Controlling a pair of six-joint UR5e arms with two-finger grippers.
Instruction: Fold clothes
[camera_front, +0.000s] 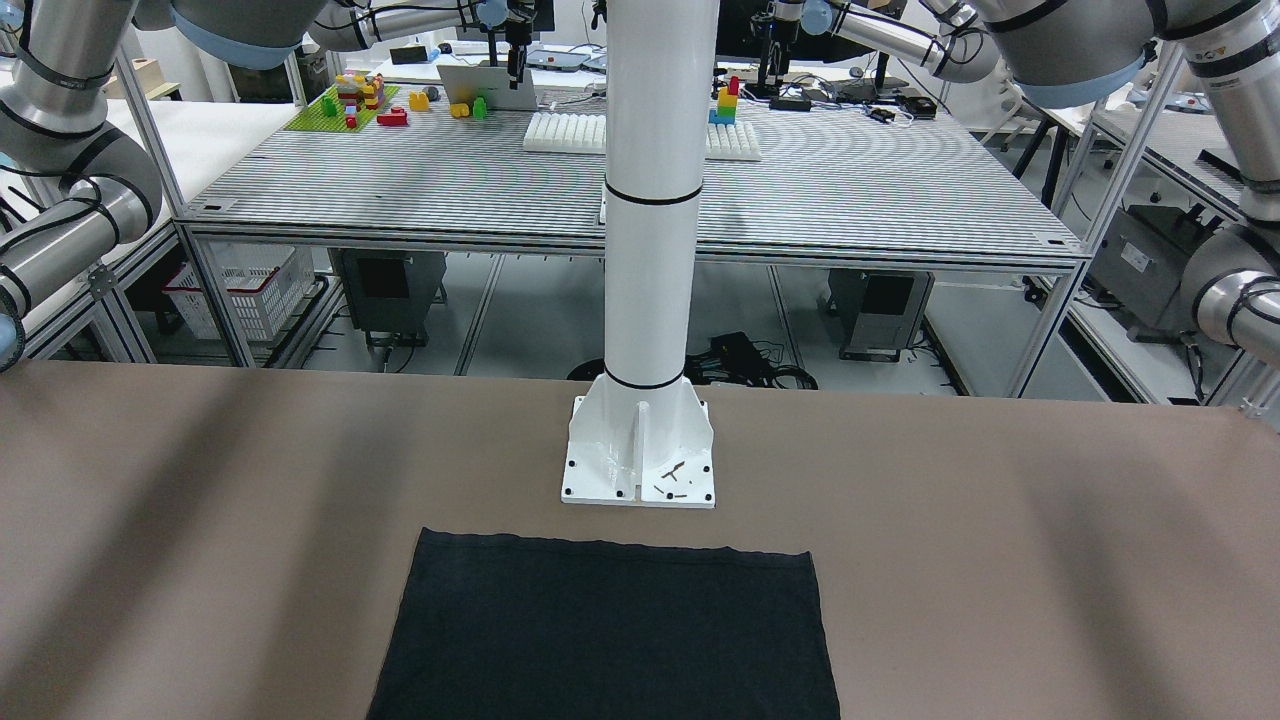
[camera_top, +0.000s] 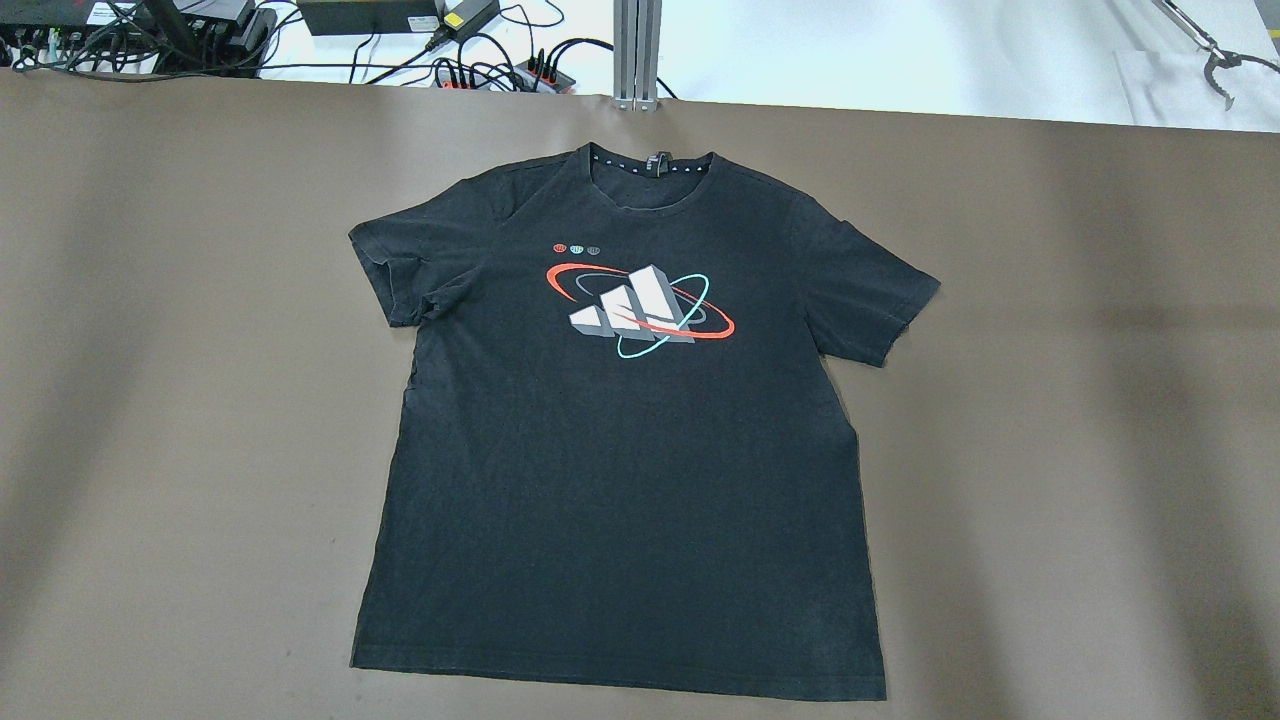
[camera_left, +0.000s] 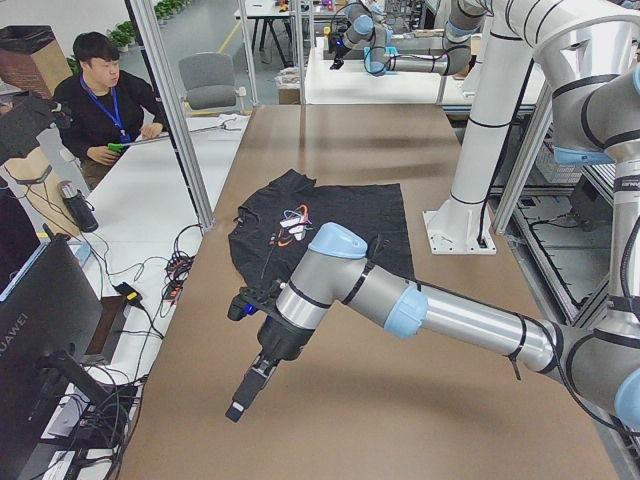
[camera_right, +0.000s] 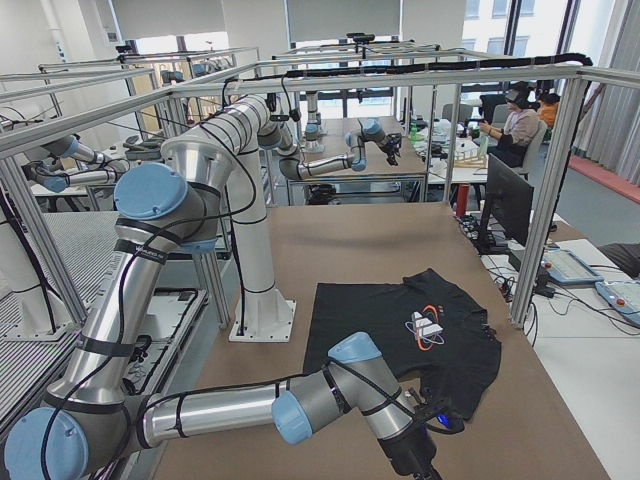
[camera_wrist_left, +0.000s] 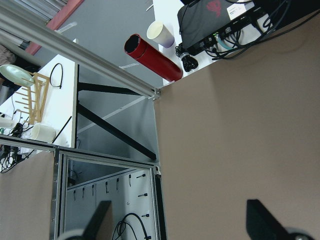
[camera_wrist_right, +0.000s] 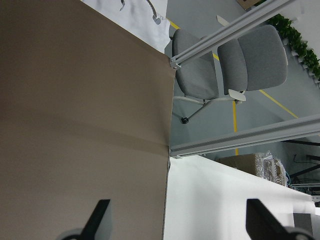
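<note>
The black T-shirt needs to be folded, and to start that, my left gripper will grip it by its sleeve edge next.
The clothes are one black T-shirt with a red, white and teal chest print. It lies flat and face up on the brown table, collar away from the robot. It also shows in the front view, the left view and the right view. My left gripper is open and empty over bare table near the left end, well apart from the shirt; it shows in the left view. My right gripper is open and empty over the table's right end edge.
The white post's base stands just behind the shirt's hem. Cables and power strips lie past the table's far edge. A red cylinder and a cup sit on the side desk. A seated operator is at the left.
</note>
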